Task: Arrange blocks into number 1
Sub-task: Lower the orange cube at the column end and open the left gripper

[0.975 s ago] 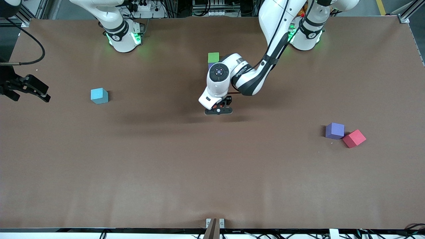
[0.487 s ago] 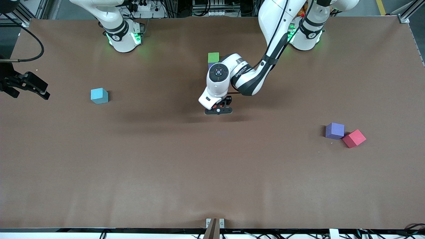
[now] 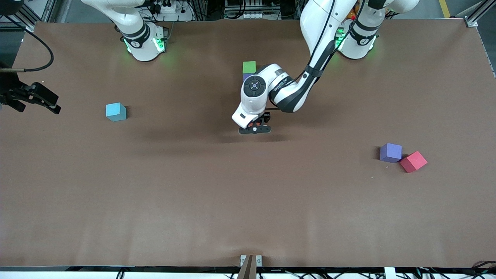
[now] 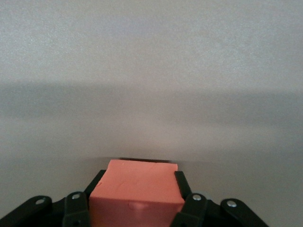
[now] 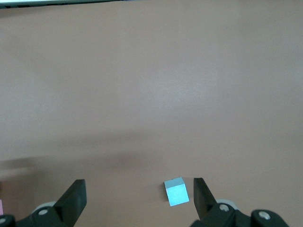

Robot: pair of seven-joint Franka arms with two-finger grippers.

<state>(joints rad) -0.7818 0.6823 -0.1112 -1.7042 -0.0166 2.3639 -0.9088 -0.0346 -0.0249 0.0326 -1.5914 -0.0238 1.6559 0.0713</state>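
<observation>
My left gripper opens next, since the orange block (image 4: 138, 189) is down at the tabletop and the block would stand.
My left gripper (image 3: 254, 129) is low over the middle of the table, shut on an orange block (image 4: 138, 189) that fills the space between its fingers (image 4: 182, 178). I cannot tell whether the block touches the table. A green block (image 3: 249, 66) lies on the table toward the robots' bases. A sliver of purple (image 3: 244, 76) shows against it on the side nearer the front camera, mostly covered by the left arm. The crimson red block is visible. My right gripper (image 3: 45, 104) hangs open and empty over the table's edge at the right arm's end.
A light blue cube (image 3: 116, 111) lies near the right gripper and also shows below its fingers as the light blue cube (image 5: 176, 191). Toward the left arm's end, a purple cube (image 3: 390, 152) touches the crimson red block (image 3: 413, 161).
The right gripper has drifted slightly toward the robots' bases. The left arm and the orange block have barely moved.
</observation>
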